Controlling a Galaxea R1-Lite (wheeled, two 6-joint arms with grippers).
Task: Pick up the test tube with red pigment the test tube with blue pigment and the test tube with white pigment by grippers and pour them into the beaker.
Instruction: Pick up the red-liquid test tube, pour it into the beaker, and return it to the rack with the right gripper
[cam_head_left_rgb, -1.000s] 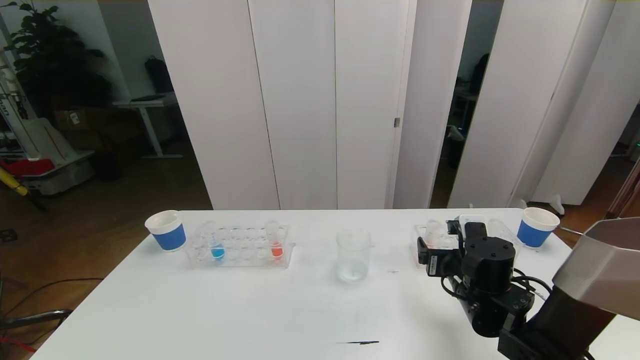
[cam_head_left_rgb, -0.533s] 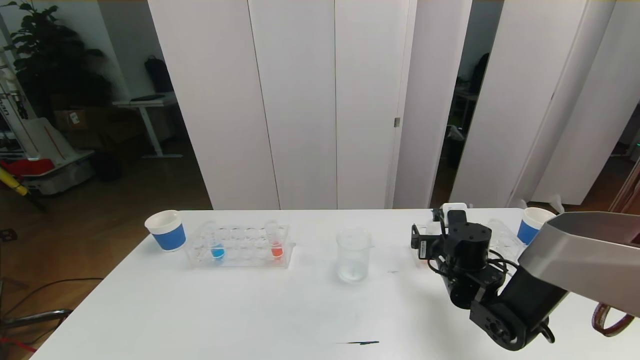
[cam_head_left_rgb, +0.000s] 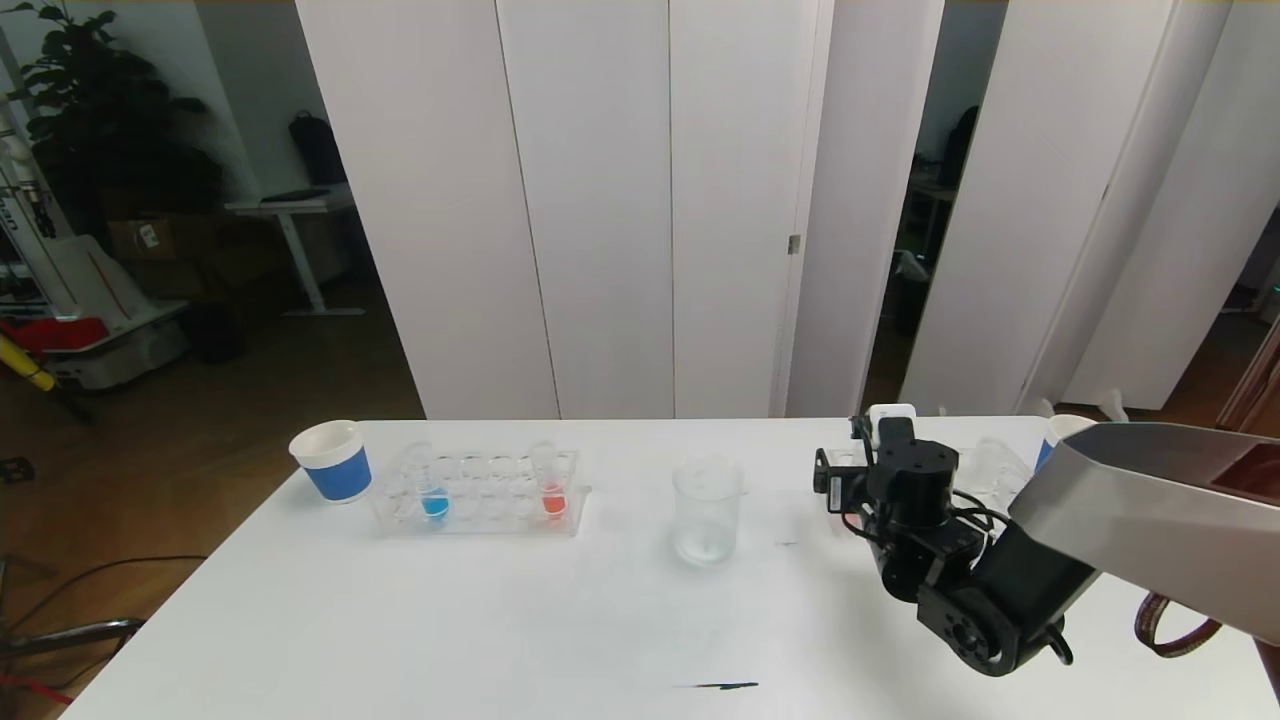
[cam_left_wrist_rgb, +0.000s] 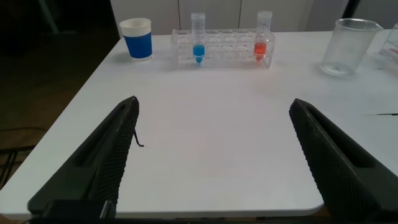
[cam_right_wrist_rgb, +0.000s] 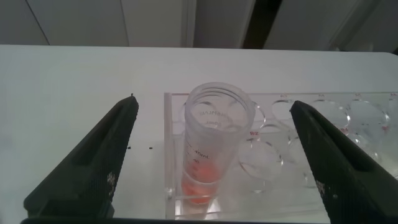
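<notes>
The right gripper's fingers are beside the upper part of the red tube's side (cam_right_wrist_rgb: 212, 137) in the right wrist view, so the right gripper needs to close on the red tube.
A test tube with red pigment (cam_right_wrist_rgb: 210, 152) stands at the corner of a clear rack (cam_right_wrist_rgb: 323, 124) on the table's right side. My right gripper (cam_right_wrist_rgb: 212, 102) hangs just above it, open, one finger on each side and neither touching it. In the head view that gripper (cam_head_left_rgb: 875, 445) hides this tube. The beaker (cam_head_left_rgb: 707, 510) stands at mid-table. A second rack (cam_head_left_rgb: 478, 492) on the left holds the test tube with blue pigment (cam_head_left_rgb: 434, 497) and another red one (cam_head_left_rgb: 553, 492). My left gripper (cam_left_wrist_rgb: 214, 102) is open over the near table edge. The test tube with white pigment shows partly at the right end of the right rack, behind my right arm.
A blue-banded paper cup (cam_head_left_rgb: 332, 460) stands left of the left rack, and another (cam_head_left_rgb: 1052, 440) peeks out behind my right arm. A dark mark (cam_head_left_rgb: 715, 686) lies near the front edge. White partition panels stand behind the table.
My right arm has reached forward and a little left, bringing its gripper over the right rack's red tube. The left gripper and the left rack's tubes have not moved.
</notes>
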